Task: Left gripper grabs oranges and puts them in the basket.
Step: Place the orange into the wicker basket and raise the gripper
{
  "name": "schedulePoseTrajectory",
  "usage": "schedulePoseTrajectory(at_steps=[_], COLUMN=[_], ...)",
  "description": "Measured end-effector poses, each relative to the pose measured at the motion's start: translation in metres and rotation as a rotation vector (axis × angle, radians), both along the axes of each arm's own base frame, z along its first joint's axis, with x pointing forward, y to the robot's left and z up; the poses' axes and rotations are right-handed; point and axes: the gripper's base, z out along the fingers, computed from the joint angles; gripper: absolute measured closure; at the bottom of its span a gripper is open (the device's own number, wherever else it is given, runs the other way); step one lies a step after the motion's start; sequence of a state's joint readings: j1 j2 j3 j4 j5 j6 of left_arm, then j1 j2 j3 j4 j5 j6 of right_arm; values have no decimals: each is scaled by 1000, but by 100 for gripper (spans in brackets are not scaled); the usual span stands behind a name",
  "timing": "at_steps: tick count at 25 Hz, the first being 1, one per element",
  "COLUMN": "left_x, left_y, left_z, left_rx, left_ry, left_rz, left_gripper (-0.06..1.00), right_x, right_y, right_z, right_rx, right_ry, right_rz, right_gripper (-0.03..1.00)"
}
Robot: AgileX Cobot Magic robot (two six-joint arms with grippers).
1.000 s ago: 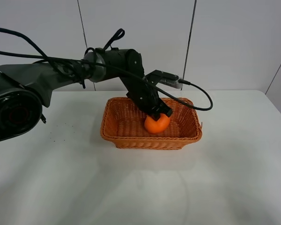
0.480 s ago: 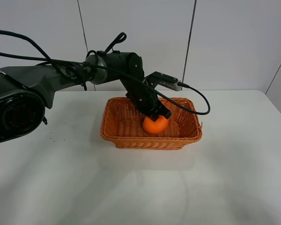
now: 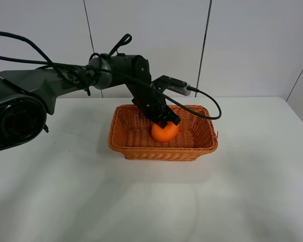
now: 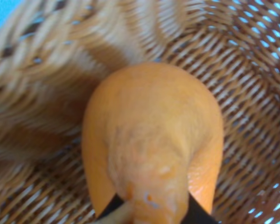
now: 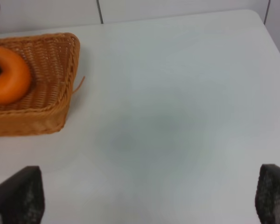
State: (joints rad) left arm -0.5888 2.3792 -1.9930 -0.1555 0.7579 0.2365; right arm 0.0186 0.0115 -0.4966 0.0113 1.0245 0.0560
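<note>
The orange (image 3: 164, 132) is low inside the woven basket, with the basket's weave close around it, so the robot's left gripper needs to open.
My left gripper (image 3: 167, 121) reaches down into the woven basket (image 3: 126, 147) from the back left and is shut on the orange (image 3: 164, 132). The orange sits low inside the basket, near its middle; I cannot tell whether it touches the floor. In the left wrist view the orange (image 4: 151, 140) fills the frame, with the black fingertips (image 4: 113, 208) on either side of it and the basket weave (image 4: 252, 93) close behind. My right gripper (image 5: 144, 191) is open and empty over bare table, to the right of the basket (image 5: 60, 84); the orange (image 5: 7, 74) shows there too.
The white table (image 3: 242, 191) stretches around the basket. A black cable (image 3: 207, 108) loops from the left arm over the basket's back rim. A paneled wall stands behind the table.
My left gripper has carried the orange a little to the left and further toward the basket's middle. The right arm's view gives no earlier frame.
</note>
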Motion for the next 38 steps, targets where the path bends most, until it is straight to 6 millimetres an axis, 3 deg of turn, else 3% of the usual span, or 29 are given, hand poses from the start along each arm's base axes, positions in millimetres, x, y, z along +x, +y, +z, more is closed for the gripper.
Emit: schedulePoseTrajectory(at_steps=[7,9,16,19,29,38], left_x=[1,1,1,1,-2,-1], left_y=[2,2,3,3,4,6], left_z=[0,0,-1,-1,2,45], left_rx=[-2,3,12,12,22,4], left_ry=[2,5,7,7,22,-63], left_rz=[13,8,-5,-5,-11,-15], left_gripper=[82,77,23,10,4,4], right_x=[0,0,0,0,0,0], right_y=[0,0,0,0,0,0], right_z=[0,0,0,0,0,0], right_rx=[0,0,0,0,0,0], right_ry=[0,0,0,0,0,0], right_rz=[0,0,0,0,0,0], right_gripper=[27,27,27,27,27,27])
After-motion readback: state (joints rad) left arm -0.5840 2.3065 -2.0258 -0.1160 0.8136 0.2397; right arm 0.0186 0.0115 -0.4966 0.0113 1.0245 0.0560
